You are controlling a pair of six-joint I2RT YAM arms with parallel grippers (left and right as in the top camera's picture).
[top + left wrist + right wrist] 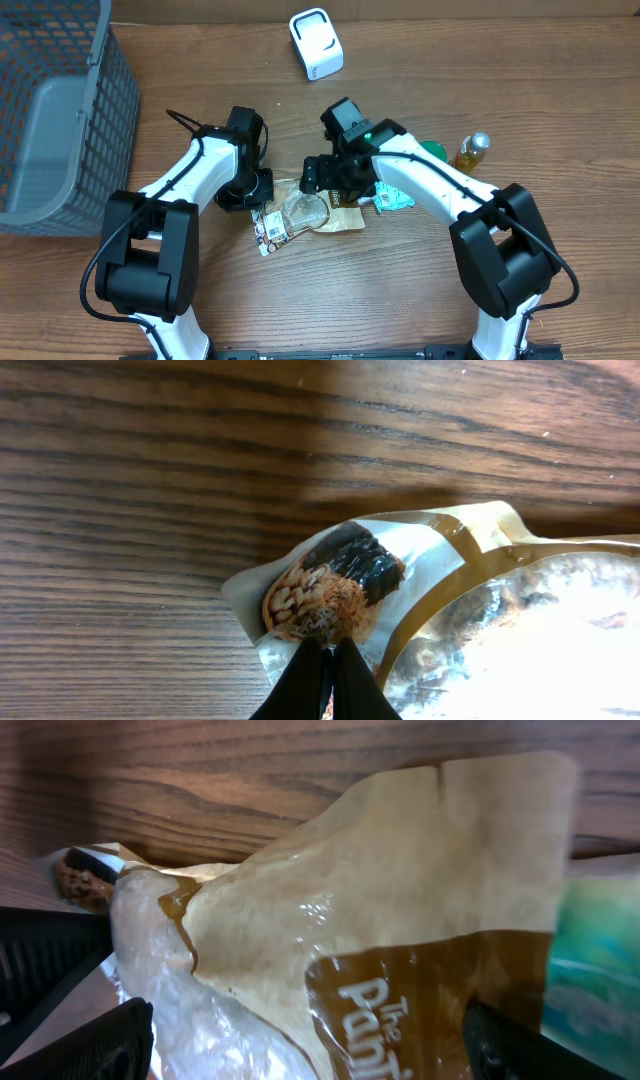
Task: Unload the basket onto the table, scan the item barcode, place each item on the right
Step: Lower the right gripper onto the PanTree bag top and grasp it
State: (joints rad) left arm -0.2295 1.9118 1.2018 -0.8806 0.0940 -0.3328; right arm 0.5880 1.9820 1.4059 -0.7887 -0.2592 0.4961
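Note:
The white barcode label end of the snack pouch needs to stay uncovered for scanning. My right gripper will grab the pouch by its brown top next.
A shiny snack pouch with a clear window and brown print lies flat in the middle of the table. Its white barcode label end points toward the left. My left gripper is shut, its tips resting on the pouch's printed corner. I cannot tell whether it pinches the film. My right gripper is open, its fingers straddling the pouch's brown top just above it. In the overhead view the right gripper hovers over the pouch's far edge. A white scanner stands at the back.
A grey mesh basket fills the left back corner. A green packet, a green-lidded item and a small yellow bottle lie right of the pouch, under and beside the right arm.

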